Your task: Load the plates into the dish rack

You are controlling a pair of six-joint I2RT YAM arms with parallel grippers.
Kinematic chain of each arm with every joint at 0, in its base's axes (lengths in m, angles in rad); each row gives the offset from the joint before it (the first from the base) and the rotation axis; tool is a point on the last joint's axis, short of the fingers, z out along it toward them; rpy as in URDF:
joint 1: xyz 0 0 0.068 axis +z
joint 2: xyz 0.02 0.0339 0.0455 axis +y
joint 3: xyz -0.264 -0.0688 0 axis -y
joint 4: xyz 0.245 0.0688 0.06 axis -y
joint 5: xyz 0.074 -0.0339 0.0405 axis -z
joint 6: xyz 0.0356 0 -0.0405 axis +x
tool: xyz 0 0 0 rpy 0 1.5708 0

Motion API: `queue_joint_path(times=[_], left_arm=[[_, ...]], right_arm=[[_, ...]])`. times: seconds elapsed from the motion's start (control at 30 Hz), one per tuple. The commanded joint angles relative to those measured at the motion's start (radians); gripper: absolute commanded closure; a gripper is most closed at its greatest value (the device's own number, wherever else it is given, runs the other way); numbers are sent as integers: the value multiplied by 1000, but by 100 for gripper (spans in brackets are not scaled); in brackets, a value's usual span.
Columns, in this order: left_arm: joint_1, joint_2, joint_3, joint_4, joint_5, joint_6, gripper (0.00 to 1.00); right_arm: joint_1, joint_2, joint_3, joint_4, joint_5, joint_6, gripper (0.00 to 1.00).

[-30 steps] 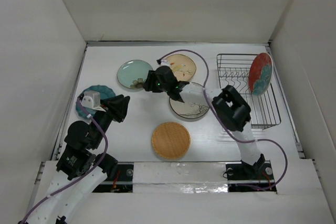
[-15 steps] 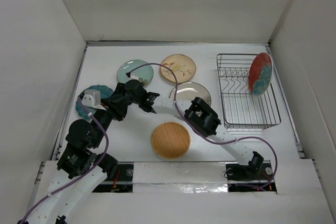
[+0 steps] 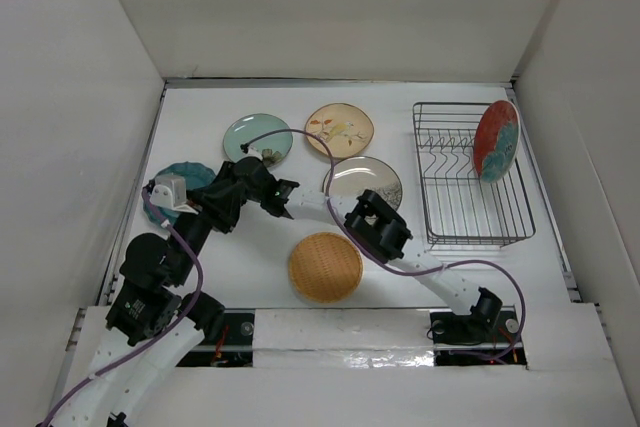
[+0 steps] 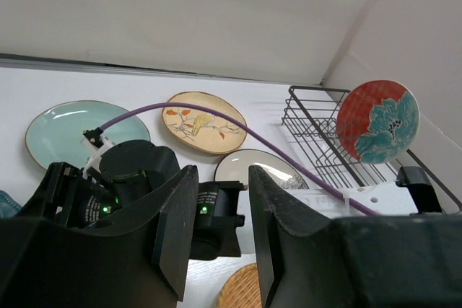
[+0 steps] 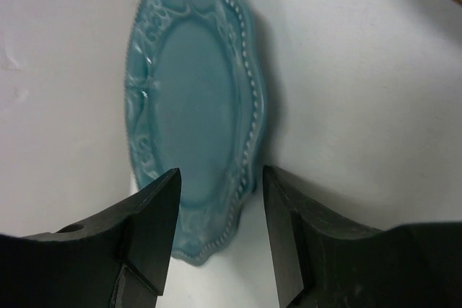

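Observation:
My right gripper should close now, since the plate's rim runs between my fingers, with the outer finger low beside it. Closing now would hold the dark teal plate's rim.
The dark teal plate (image 5: 193, 124) lies flat at the table's left (image 3: 196, 174), partly under my arms. My right gripper (image 5: 220, 203) reaches across to it and stands open, its fingers on either side of the plate's near rim, holding nothing; from above it (image 3: 224, 180) sits by the plate. My left gripper (image 4: 222, 225) is open and empty just beside the right wrist (image 3: 236, 209). The red-and-teal plate (image 3: 497, 139) stands upright in the dish rack (image 3: 470, 209). Pale green (image 3: 255, 137), beige floral (image 3: 340, 129), white (image 3: 364, 182) and orange woven (image 3: 325, 267) plates lie flat.
The right forearm (image 3: 320, 209) and its purple cable (image 3: 300, 137) stretch over the table's middle, between the white and woven plates. White walls close in the table on three sides. The rack's (image 4: 312, 122) left slots hold nothing.
My right arm has swung left from the beige and white plates to the dark teal plate, its jaws now over that rim. The left arm shifted only slightly.

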Motion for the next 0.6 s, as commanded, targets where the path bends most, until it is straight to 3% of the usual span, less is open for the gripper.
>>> queue_joint_path(times=[0.0,0.17,0.3,0.4,0.47,0.57], left_arm=[[2,-16,9,49,18,-2,69],[2,-25,11,51,21,-2,68],[2,-39,9,48,15,-1,68],[2,-55,6,48,7,1,68],[2,-56,8,51,7,1,68],[2,-48,8,49,12,2,68]], right_arm=[[10,26,62,-15,-14,39,46],[1,36,67,-3,-47,59,60],[-9,46,74,-3,-68,79,84],[-9,34,39,16,-71,84,94],[1,5,-28,78,-48,90,100],[10,-61,-126,187,-47,99,100]])
